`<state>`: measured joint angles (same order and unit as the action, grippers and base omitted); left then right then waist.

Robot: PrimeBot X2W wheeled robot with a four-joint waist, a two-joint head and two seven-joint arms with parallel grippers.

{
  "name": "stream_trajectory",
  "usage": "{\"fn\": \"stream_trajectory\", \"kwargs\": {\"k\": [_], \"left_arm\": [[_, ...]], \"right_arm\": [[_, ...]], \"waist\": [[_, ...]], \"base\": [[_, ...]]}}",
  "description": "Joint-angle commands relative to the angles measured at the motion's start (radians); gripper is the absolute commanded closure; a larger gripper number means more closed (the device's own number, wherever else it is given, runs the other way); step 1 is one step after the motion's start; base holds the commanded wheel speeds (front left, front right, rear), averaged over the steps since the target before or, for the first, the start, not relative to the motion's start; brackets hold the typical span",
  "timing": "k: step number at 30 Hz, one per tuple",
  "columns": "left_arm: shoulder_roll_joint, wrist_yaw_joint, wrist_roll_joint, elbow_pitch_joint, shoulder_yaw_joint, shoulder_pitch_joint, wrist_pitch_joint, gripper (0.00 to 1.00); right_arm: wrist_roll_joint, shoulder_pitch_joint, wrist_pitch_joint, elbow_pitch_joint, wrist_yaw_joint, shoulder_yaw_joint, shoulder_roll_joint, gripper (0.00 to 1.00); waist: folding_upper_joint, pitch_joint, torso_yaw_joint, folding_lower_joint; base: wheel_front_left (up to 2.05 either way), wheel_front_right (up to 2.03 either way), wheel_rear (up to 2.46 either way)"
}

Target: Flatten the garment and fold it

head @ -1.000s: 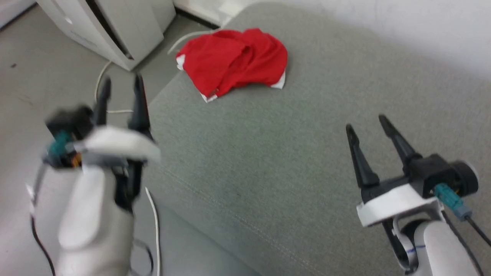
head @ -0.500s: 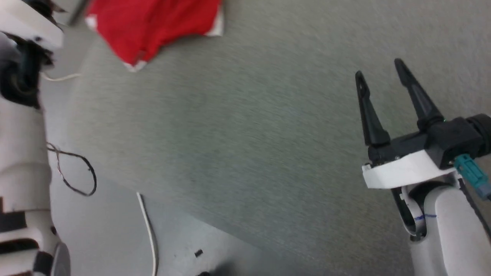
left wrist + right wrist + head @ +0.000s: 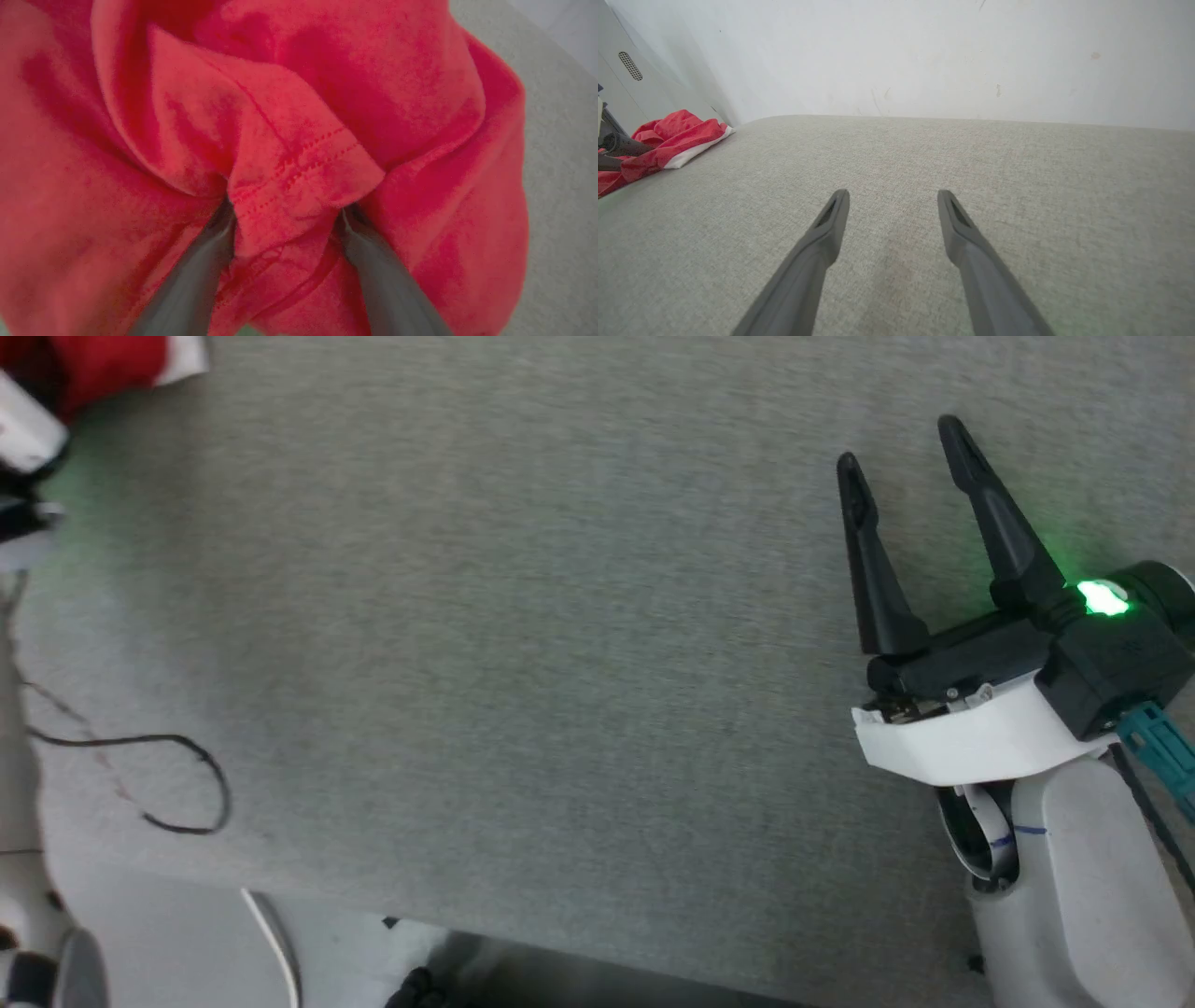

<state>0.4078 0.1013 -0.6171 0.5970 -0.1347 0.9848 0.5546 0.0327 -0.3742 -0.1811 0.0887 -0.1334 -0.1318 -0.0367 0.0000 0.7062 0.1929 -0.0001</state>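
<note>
My left gripper is around the garment at its stitched hem fold (image 3: 288,204), which stands up between my fingers while the surrounding cloth (image 3: 448,224) lies slack, so it should grab the garment there next.
The garment (image 3: 93,364), crumpled bright red fabric with a white trim, lies at the far left corner of the grey cushion (image 3: 513,616). In the left wrist view the garment (image 3: 299,116) is right in front of the lens. My left gripper (image 3: 287,210) is open, its tips pushed into the cloth with a stitched hem fold between them. From the right wrist the garment (image 3: 668,140) shows at the far left, with the left gripper's dark fingers (image 3: 616,149) on it. My right gripper (image 3: 900,443) hovers open over bare cushion, far right of the garment, its fingers (image 3: 822,247) holding nothing.
The cushion's front edge runs along the bottom of the head view, with floor and loose cables (image 3: 177,784) below it. A white wall (image 3: 924,56) backs the cushion. A grey cabinet (image 3: 626,79) stands beyond the garment.
The head camera has swung down and right, so the garment now sits in the top left corner. My left arm has reached out to the garment. The right gripper stays open.
</note>
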Motion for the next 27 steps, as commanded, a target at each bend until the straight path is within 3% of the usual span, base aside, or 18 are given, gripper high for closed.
{"fn": "stream_trajectory", "kwargs": {"k": [1, 3, 5, 6, 12, 16, 17, 23, 27], "left_arm": [[0.013, 0.024, -0.002, -0.01, -0.01, -0.032, 0.019, 0.0], [0.023, 0.042, 0.004, -0.033, -0.011, -0.057, 0.034, 0.0], [0.035, 0.058, 0.022, -0.064, -0.012, -0.078, 0.016, 0.84], [0.04, 0.064, 0.033, -0.079, -0.012, -0.088, -0.002, 1.0], [0.086, 0.125, 0.153, -0.15, -0.016, -0.137, -0.238, 1.0], [0.11, 0.132, 0.242, -0.196, 0.014, -0.151, -0.419, 1.0], [0.11, 0.132, 0.242, -0.196, 0.014, -0.151, -0.419, 1.0], [0.128, 0.08, 0.332, -0.225, 0.104, -0.102, -0.602, 1.0], [0.052, 0.012, 0.336, -0.23, 0.199, -0.038, -0.663, 1.0]], "right_arm": [[0.011, 0.008, -0.001, -0.039, 0.003, 0.015, -0.014, 0.0], [0.017, 0.009, -0.008, -0.051, 0.003, 0.014, -0.014, 0.0], [0.023, 0.013, -0.016, -0.065, 0.003, 0.016, -0.014, 0.0], [0.025, 0.016, -0.019, -0.074, 0.003, 0.018, -0.014, 0.0], [0.034, 0.04, -0.038, -0.124, 0.003, 0.024, -0.014, 0.0], [0.046, 0.074, -0.047, -0.16, 0.003, 0.037, -0.014, 0.0], [0.046, 0.074, -0.047, -0.16, 0.003, 0.037, -0.014, 0.0], [0.073, 0.142, -0.056, -0.201, 0.003, 0.077, -0.014, 0.0], [0.082, 0.2, -0.054, -0.216, 0.003, 0.106, -0.014, 0.0]], "waist": [[0.0, 0.067, -0.09, 0.0001], [0.0, 0.05, -0.096, 0.0001], [0.0, 0.025, -0.099, 0.0001], [0.0, 0.008, -0.1, 0.0001], [0.0, -0.135, -0.103, 0.0001], [0.0, -0.267, -0.101, 0.0001], [0.0, -0.267, -0.101, 0.0001], [0.0, -0.449, -0.112, 0.0001], [0.0, -0.562, -0.132, 0.0001]], "base": [[0.0, 0.0, 0.0], [0.0, 0.0, 0.0], [0.0, 0.0, 0.0], [0.0, 0.0, 0.0], [0.0, 0.0, 0.0], [0.0, 0.0, 0.0], [0.0, 0.0, 0.0], [0.0, 0.0, 0.0], [0.0, 0.0, 0.0]]}}
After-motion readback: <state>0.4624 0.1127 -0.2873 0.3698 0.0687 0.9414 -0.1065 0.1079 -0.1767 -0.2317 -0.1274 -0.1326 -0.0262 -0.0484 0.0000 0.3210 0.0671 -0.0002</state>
